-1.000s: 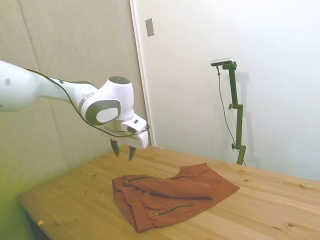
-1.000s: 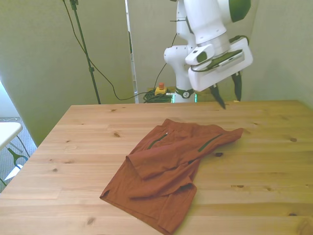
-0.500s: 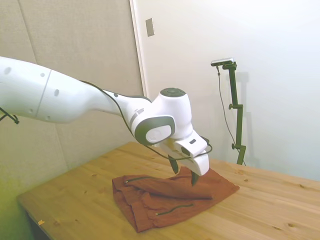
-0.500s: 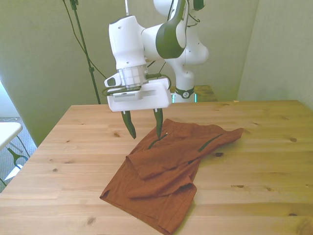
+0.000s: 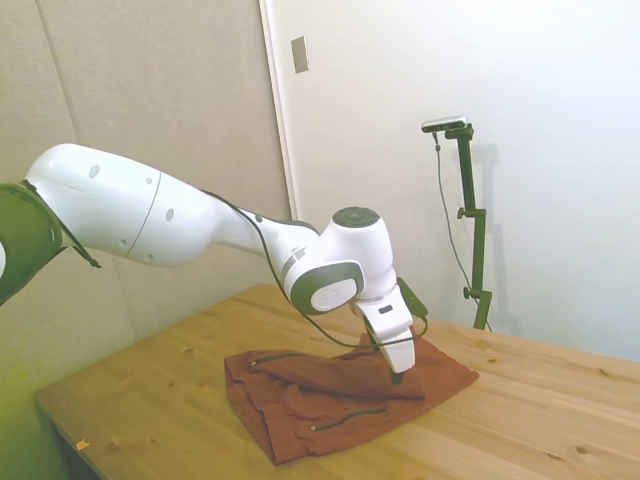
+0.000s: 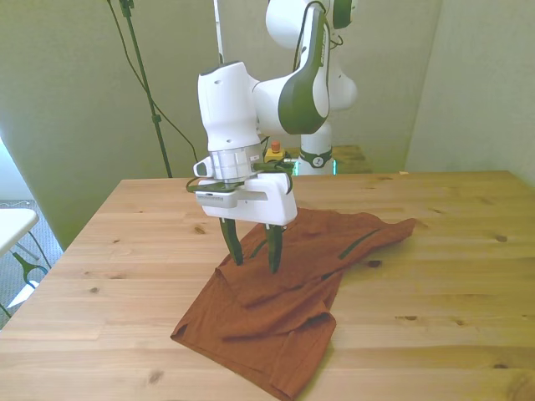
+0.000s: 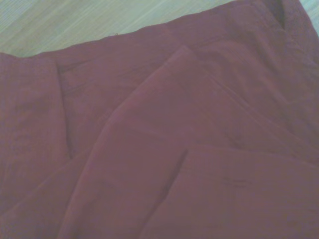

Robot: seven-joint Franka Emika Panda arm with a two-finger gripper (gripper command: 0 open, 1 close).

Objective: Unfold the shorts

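Note:
I'll grab that folded edge, raised above the flat shorts.
The rust-red shorts (image 6: 284,309) lie folded over on the wooden table (image 6: 125,251), with one flap doubled across the middle and thin dark zipper lines showing. In the side view the shorts (image 5: 330,405) spread under the arm. My gripper (image 6: 253,257) is open, its two dark fingers pointing down with the tips still above the cloth. In the side view the gripper (image 5: 395,377) is just above the fabric's upper fold. The wrist view is filled with the shorts (image 7: 174,149), showing overlapping layers and a strip of table.
Bare wood table (image 5: 560,420) surrounds the shorts on all sides. A wall and door frame stand behind the table in the side view. Cables and a yellow box (image 6: 273,152) sit behind the table.
The arm swung from above the table's far side across to the shorts and came down. The open fingers are now just above the cloth. The shorts have not moved.

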